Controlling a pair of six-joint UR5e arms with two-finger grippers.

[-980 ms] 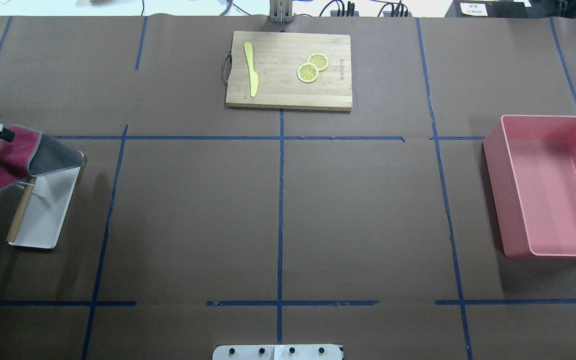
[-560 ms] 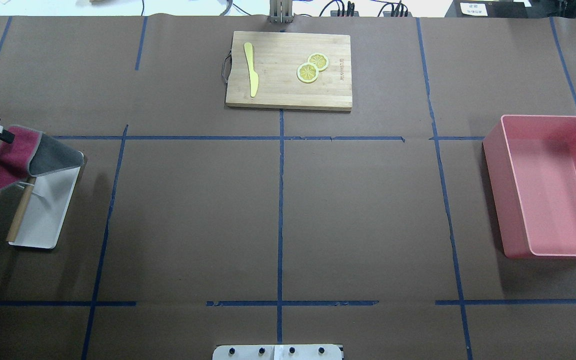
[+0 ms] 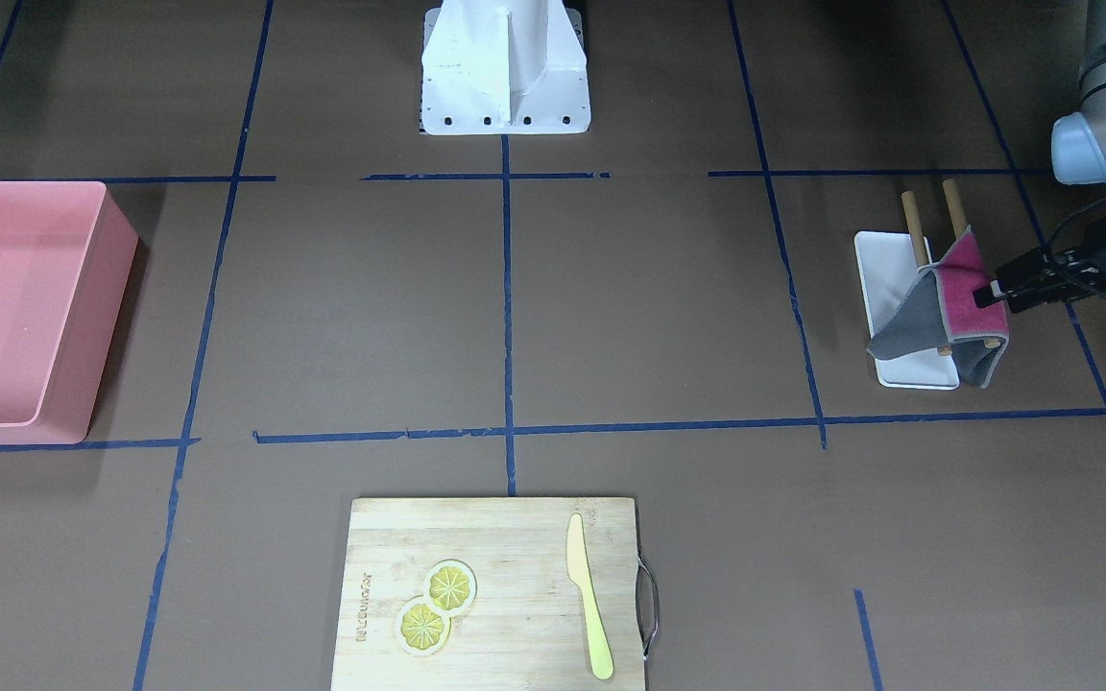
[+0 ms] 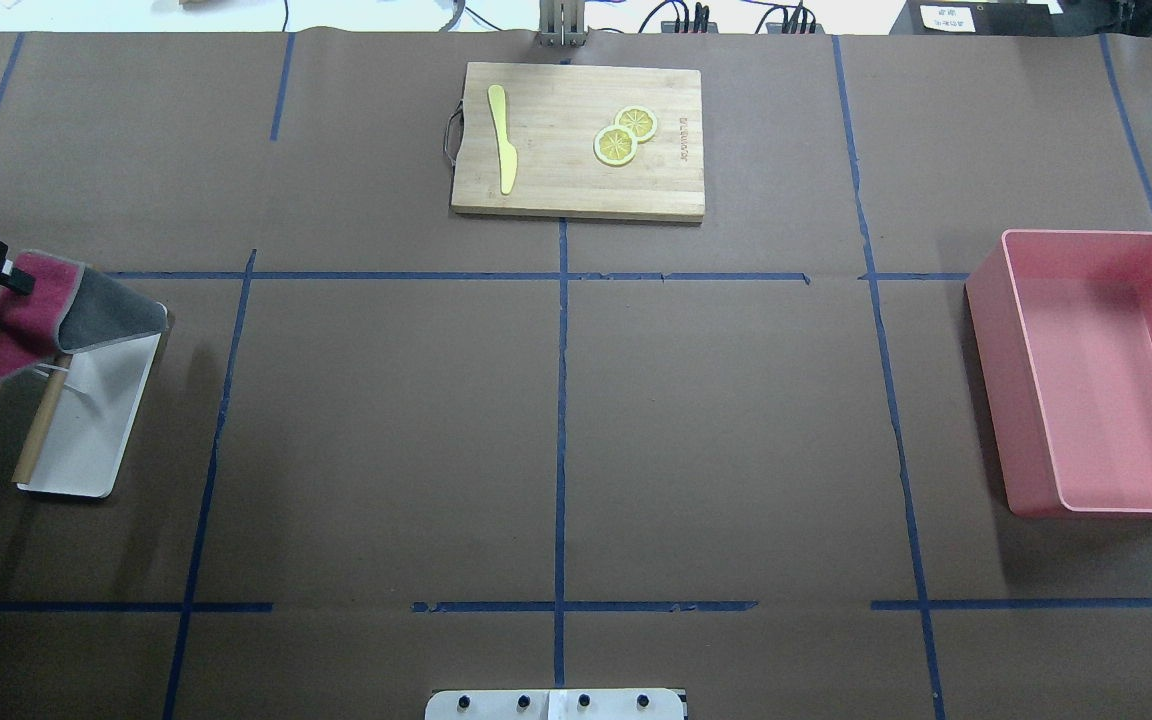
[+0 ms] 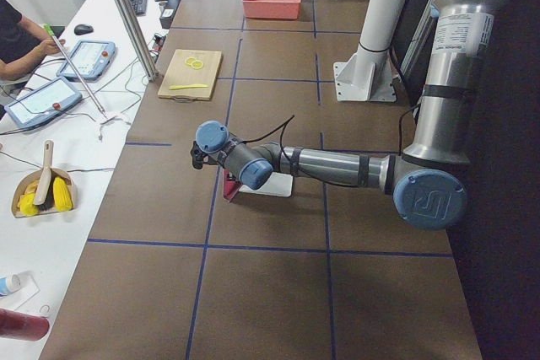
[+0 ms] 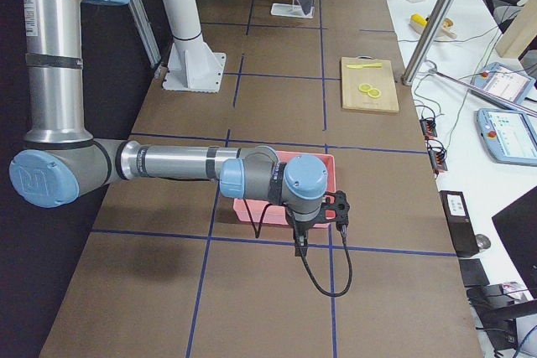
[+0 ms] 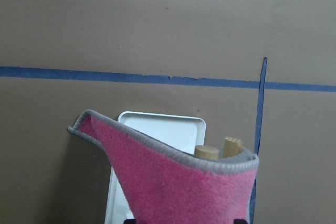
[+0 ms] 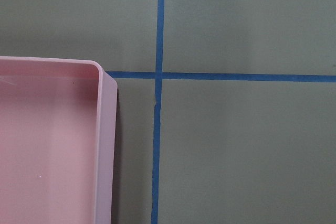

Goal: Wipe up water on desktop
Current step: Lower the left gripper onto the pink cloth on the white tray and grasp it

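My left gripper grips the cloth by its pink middle part (image 3: 981,276) (image 7: 186,203) next, to wipe up water on the desktop.
The desktop (image 4: 386,430) is dark brown with a blue tape grid; I see no water on it. A cloth (image 4: 66,310), red on one side and grey on the other, hangs over a rack of two wooden pegs (image 4: 36,430) on a white base (image 4: 86,450) at the far left. My left gripper (image 4: 8,285) is open, with its jaws on either side of the cloth's red middle part. It also shows in the front view (image 3: 995,296), and the cloth (image 7: 178,187) fills the bottom of the left wrist view. My right gripper (image 6: 300,245) hovers beside the pink bin's corner; I cannot tell whether it is open.
A pink bin (image 4: 1096,370) stands at the right edge. A bamboo cutting board (image 4: 556,180) at the far middle carries a yellow knife (image 4: 504,140) and two lemon slices (image 4: 616,145). The robot's white base (image 3: 505,77) is at the near middle.
My left gripper has crept a little further onto the cloth's red middle part. The cloth and the rack have not moved.
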